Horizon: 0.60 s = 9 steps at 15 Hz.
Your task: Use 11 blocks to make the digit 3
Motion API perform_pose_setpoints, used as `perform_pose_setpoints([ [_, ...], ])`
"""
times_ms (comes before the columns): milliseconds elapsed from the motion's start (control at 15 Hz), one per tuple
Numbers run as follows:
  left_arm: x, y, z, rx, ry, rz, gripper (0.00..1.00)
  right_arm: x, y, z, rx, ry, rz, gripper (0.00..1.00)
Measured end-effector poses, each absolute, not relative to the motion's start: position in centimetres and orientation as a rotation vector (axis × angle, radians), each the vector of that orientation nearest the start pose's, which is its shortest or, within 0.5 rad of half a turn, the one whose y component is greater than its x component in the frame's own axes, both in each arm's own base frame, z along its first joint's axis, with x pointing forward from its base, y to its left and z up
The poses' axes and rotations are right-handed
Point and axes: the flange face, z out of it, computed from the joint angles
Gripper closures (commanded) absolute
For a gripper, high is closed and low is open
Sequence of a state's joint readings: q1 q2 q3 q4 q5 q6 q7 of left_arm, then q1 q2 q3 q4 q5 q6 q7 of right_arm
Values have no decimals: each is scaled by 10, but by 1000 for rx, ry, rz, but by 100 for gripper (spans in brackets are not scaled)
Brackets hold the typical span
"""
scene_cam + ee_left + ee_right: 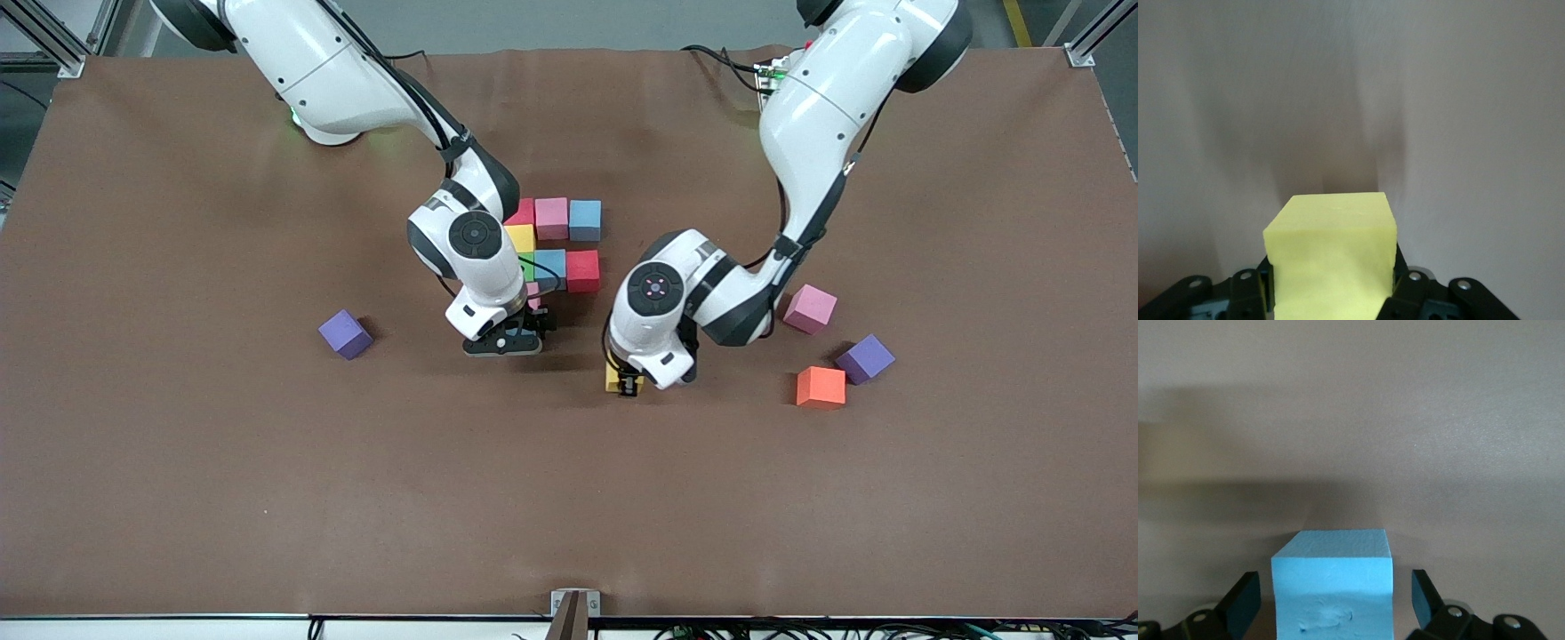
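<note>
My left gripper needs to move the block about 13 cm across, toward the blue block at my right gripper, and lower it about 2 cm before letting go of it, because the yellow block point(612, 375) point(1331, 247) is above the table.
Several blocks sit packed at mid-table: red point(523, 212), pink point(551, 218), light blue point(585, 220), yellow point(520, 238), green point(527, 265), light blue point(551, 267) and red point(582, 270). My right gripper point(504, 342) point(1333, 585) is low at this group's nearer edge. Its fingers point(1245, 600) stand open, with a gap on each side of a light blue block point(1331, 553). That block is mostly hidden in the front view. My left gripper point(625, 380) point(1333, 277) is shut on a yellow block point(1331, 247) point(612, 375), low over the table beside the group, toward the left arm's end.
Loose blocks lie toward the left arm's end: pink point(810, 308), orange point(821, 387) and purple point(865, 358). Another purple cube point(345, 334) lies toward the right arm's end. The brown table point(569, 498) stretches wide nearer the front camera.
</note>
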<state>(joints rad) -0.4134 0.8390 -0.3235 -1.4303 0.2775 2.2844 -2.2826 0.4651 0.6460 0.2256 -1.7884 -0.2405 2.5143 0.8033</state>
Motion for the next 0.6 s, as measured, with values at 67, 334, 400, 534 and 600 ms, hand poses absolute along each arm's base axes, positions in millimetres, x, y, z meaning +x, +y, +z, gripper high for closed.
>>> perform_pose_setpoints([
  [67, 571, -459, 215, -2374, -2156, 31, 73, 521, 417, 212, -3077, -37, -147, 0],
  [334, 553, -482, 213, -2364, -2161, 38, 73, 527, 411, 244, -3093, -20, -168, 0],
  [400, 550, -486, 212, -2362, -2163, 40, 73, 530, 407, 251, -3094, -8, -177, 0],
  [534, 543, -495, 212, -2357, -2168, 43, 73, 539, 394, 263, -3107, 27, -178, 0],
  [600, 540, -499, 212, -2356, -2171, 44, 73, 543, 385, 269, -3120, 50, -171, 0],
])
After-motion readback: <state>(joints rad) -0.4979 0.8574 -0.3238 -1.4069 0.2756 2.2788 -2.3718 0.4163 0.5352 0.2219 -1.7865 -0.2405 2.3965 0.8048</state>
